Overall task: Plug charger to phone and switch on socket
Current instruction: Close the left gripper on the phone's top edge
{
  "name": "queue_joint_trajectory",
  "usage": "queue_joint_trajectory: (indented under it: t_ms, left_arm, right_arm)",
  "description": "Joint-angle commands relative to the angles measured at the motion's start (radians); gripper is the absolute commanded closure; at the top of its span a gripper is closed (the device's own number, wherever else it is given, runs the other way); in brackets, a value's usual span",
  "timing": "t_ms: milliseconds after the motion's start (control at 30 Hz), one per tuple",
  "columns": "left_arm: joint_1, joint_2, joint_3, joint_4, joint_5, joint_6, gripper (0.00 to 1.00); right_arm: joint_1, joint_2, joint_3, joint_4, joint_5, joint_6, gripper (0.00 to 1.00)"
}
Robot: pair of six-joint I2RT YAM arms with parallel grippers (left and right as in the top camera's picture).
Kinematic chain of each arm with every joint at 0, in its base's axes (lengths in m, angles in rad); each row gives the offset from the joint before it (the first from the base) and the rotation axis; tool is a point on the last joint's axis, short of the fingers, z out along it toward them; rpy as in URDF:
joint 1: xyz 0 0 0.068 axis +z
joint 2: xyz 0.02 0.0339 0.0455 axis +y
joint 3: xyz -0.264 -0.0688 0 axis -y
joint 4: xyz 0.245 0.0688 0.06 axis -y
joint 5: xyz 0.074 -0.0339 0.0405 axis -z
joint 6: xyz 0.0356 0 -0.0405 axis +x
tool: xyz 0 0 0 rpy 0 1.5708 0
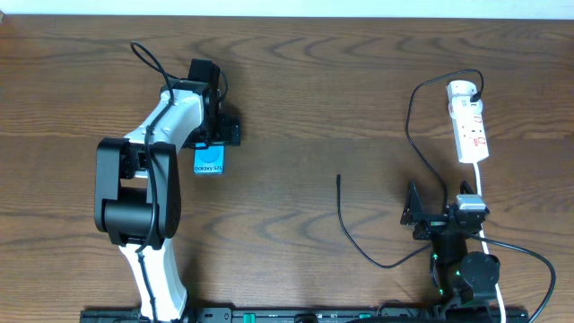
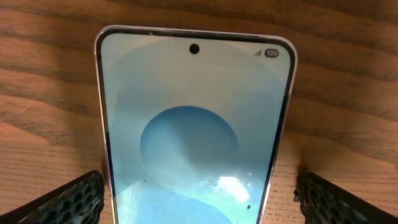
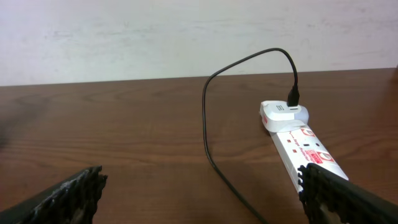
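Observation:
I need to plug the charger (image 1: 340,192) into the phone's short end, so that end should stay free. My left gripper should grab the phone (image 1: 209,161) across its two long side edges next.
The phone (image 1: 209,161) lies flat on the wooden table, its blue screen up. In the left wrist view the phone (image 2: 196,124) sits between the two black fingers (image 2: 68,199), with a strip of table on each side. My left gripper (image 1: 220,133) (image 2: 199,205) hovers open over it. The white socket (image 1: 469,126) (image 3: 305,146) lies at the far right. The black charger cable (image 1: 414,135) (image 3: 205,112) runs from a plug at its far end, and its free tip (image 1: 339,179) rests mid-table. My right gripper (image 1: 441,213) (image 3: 199,199) stands open, empty, just short of the socket.
A white cord (image 1: 484,238) leaves the socket's near end and passes by the right arm's base. The charger cable loops under the right gripper and curves back along the table (image 1: 386,262). A pale wall (image 3: 186,37) stands behind the table's far edge.

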Motion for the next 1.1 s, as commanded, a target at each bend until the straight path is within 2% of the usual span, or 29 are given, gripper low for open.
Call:
queue_joint_trajectory:
  t_ms: [0, 1067]
  left_arm:
    - [0.005, 0.010, -0.014, 0.008, -0.013, -0.008, 0.01]
    - [0.005, 0.010, -0.084, 0.060, -0.013, 0.003, 0.02]
  right_arm:
    - [0.002, -0.003, 0.000, -0.003, 0.011, 0.005, 0.01]
    - [0.002, -0.003, 0.000, -0.003, 0.011, 0.005, 0.01]
